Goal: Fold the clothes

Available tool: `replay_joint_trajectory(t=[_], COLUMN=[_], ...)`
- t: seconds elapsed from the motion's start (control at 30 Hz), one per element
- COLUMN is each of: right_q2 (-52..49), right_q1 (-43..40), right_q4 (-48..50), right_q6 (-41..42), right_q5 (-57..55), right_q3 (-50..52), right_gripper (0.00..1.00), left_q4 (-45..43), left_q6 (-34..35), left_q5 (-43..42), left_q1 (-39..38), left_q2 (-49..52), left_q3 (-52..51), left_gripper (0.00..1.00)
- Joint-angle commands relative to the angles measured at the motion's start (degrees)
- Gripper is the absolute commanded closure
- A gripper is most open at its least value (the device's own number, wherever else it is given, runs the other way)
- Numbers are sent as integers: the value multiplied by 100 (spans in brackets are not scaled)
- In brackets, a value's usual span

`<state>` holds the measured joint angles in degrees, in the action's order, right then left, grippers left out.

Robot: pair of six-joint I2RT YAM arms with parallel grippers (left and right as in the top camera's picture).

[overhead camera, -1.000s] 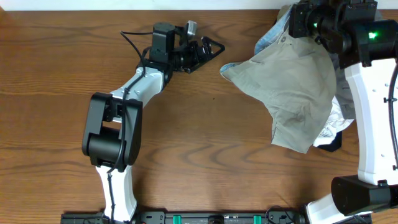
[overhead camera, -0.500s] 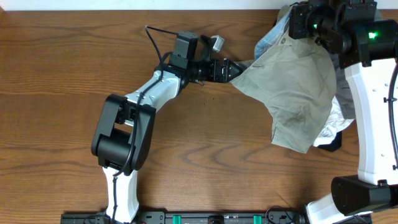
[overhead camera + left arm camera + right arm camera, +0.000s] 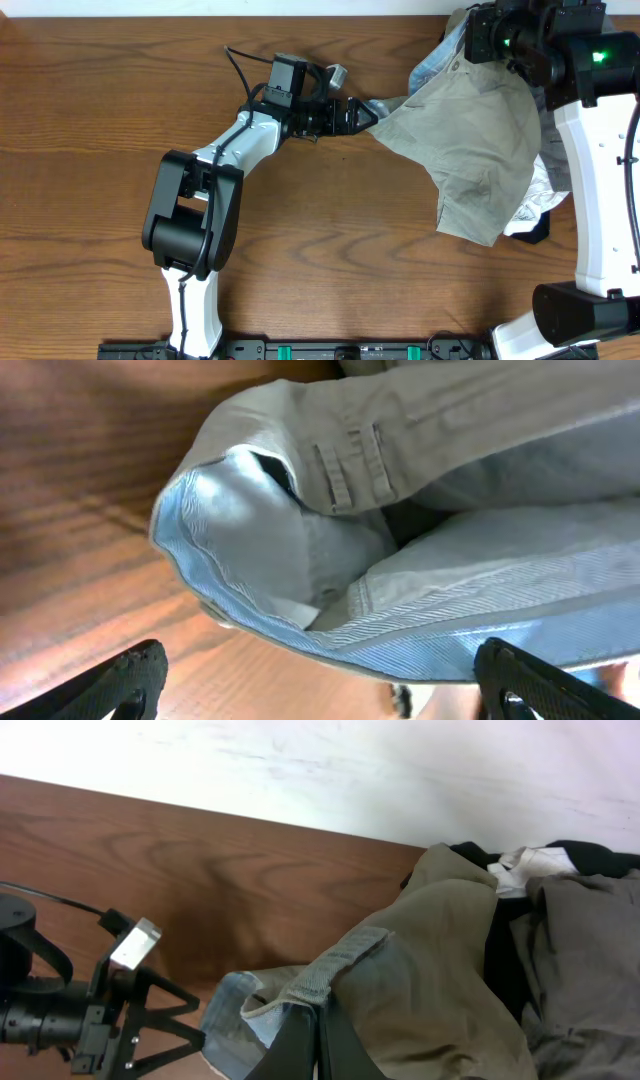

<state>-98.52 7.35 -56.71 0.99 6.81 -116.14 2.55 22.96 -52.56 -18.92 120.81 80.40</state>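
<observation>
The robot's left gripper should next grab the garment's loose waistband corner [image 3: 218, 572], opposite the right gripper, to stretch the garment and spread it flat for folding.
The clothes, a pale khaki-green shorts-like garment [image 3: 470, 140], hang draped at the table's right from my right gripper [image 3: 468, 48]. In the right wrist view that gripper [image 3: 318, 1015] is shut on the waistband of the garment [image 3: 430, 990]. My left gripper [image 3: 365, 112] is at the garment's left corner, wide open. In the left wrist view its black fingertips [image 3: 130, 680] stand far apart at the bottom corners. The garment's folded corner [image 3: 400, 510], with belt loops and pale lining, fills the view above them. Bare wood shows between the fingers.
A darker grey garment [image 3: 590, 960] and a black garment [image 3: 500, 955] lie bunched under and right of the khaki one. A bit of whitish cloth [image 3: 528, 215] pokes out beside the right arm [image 3: 600, 200]. Behind the table's far edge is a white wall [image 3: 400, 770].
My left arm has shifted a little to the right and down, bringing its open gripper up to the garment's left corner. The right gripper has kept its hold in place.
</observation>
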Motion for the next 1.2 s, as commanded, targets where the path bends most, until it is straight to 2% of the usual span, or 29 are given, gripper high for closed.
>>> replay_joint_trajectory(t=[0.0, 0.13, 0.23, 0.43, 0.73, 0.87, 1.0, 1.07, 1.1, 1.13, 1.17], right_q2=[35, 35, 35, 35, 35, 35, 35, 35, 35, 35, 35], right_q1=[35, 35, 52, 136, 155, 155, 155, 155, 155, 155, 155], right_q4=[11, 7, 4, 9, 9, 9, -13, -31, -35, -37, -46], right_q6=[-68, -68, -68, -72, -98, -109, -111, -114, -131, -131, -129], right_q5=[-15, -13, -15, -17, -85, -83, -85, -107, -105, -111, -149], right_q3=[0, 0, 0, 0, 2, 2, 2, 2, 2, 2, 2], right_gripper=[99, 99, 99, 99, 99, 99, 99, 99, 99, 99, 99], left_q4=[-66, -197, -461, -898, -1086, -1259, -1777, -2129, -2302, -2437, -2592], left_q6=[1187, 2559, 3152, 3788, 4083, 4087, 4417, 4653, 4765, 4835, 4896], left_q5=[-50, 85, 92, 90, -208, -212, -210, -232, -258, -306, -420], left_q1=[-13, -13, -17, -17, -212, -267, -267, -267, -264, -249, -210], left_q2=[81, 85, 131, 323, 632, 632, 632, 629, 627, 625, 619], left_q3=[101, 101, 101, 101, 101, 101, 101, 101, 101, 101, 101], left_gripper=[1, 1, 1, 0, 11, 26, 48, 66, 81, 91, 94])
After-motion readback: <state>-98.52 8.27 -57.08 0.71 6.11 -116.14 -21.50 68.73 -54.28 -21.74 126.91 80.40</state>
